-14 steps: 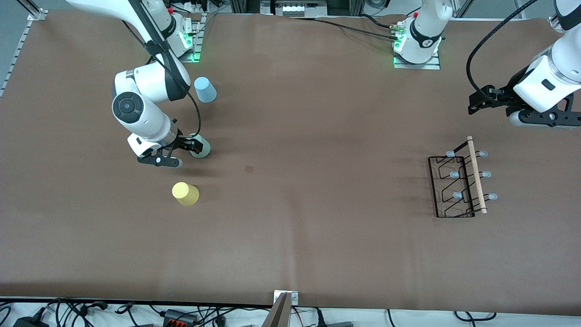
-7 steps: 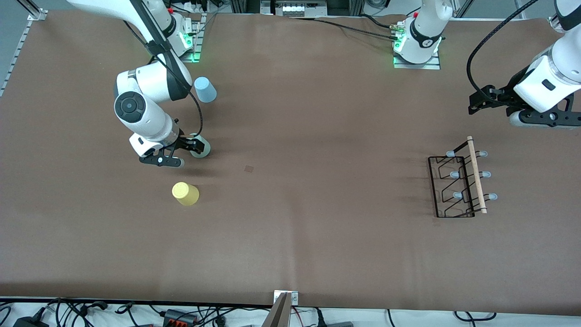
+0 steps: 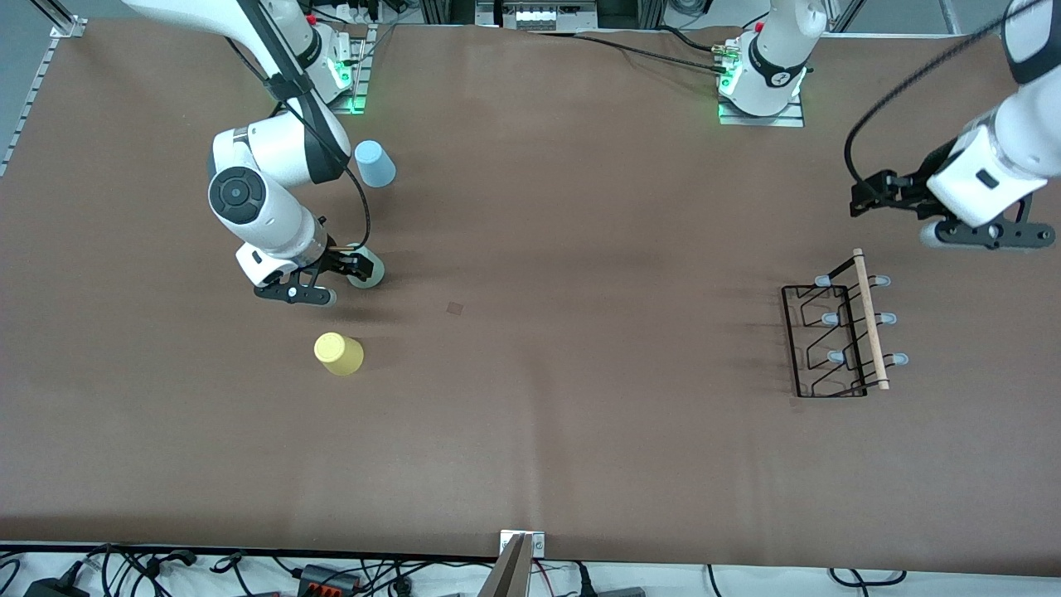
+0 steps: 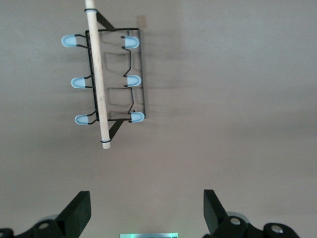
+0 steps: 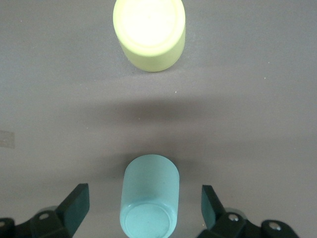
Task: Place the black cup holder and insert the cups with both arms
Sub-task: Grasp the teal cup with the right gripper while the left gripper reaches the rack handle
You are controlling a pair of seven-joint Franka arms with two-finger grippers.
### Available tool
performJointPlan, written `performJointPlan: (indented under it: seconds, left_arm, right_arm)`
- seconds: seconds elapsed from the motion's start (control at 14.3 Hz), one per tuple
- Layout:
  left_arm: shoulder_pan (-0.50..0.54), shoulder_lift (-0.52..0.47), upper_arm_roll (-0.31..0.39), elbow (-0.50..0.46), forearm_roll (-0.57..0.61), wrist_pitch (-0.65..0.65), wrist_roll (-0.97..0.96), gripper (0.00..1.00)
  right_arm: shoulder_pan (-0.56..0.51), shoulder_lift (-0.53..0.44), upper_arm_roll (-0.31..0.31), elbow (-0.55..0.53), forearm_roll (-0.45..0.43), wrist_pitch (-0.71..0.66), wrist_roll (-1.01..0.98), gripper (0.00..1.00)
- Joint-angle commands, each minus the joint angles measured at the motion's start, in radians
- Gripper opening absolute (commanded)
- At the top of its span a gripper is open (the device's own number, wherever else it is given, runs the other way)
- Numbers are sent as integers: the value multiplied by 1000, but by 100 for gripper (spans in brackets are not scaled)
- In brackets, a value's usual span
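The cups need the black cup holder in place, so my left gripper should next pick up the black cup holder by its wooden bar (image 3: 868,318) (image 4: 98,74).
The mint-green cup (image 3: 372,270) stands on the table with its closed end up. It sits between the spread fingers of my right gripper (image 3: 351,265), which is low around it and open; in the right wrist view the cup (image 5: 150,196) touches neither finger. The yellow cup (image 3: 338,353) (image 5: 149,32) stands nearer the front camera. The light blue cup (image 3: 375,163) stands near the right arm's base. The black cup holder (image 3: 837,340) (image 4: 109,79) stands upright toward the left arm's end. My left gripper (image 3: 870,197) (image 4: 147,213) hangs open and empty over bare table beside the holder.
The brown table mat (image 3: 580,249) is bare between the cups and the holder. A small dark patch (image 3: 454,308) lies on it near the mint cup. Cables and a bracket (image 3: 520,547) run along the front edge.
My left arm has lowered and shifted a little toward the front. My right gripper has stayed around the mint-green cup, almost still.
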Motion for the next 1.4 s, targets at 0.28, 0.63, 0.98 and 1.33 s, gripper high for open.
performJointPlan:
  seconds: [0.28, 0.63, 0.98, 1.33]
  left_arm:
    - [78, 50, -4, -178, 126, 357, 42, 99]
    - [120, 117, -6, -327, 126, 734, 97, 100]
    - [122, 171, -11, -349, 113, 815, 92, 98]
    - [123, 218, -14, -345, 101, 856, 86, 78]
  right_arm:
    - [5, -22, -3, -19, 0, 9, 9, 100]
    - [4, -22, -3, -19, 0, 9, 7, 100]
    - [2, -20, -3, -19, 0, 10, 9, 100]
    - [8, -6, -3, -15, 0, 21, 11, 100]
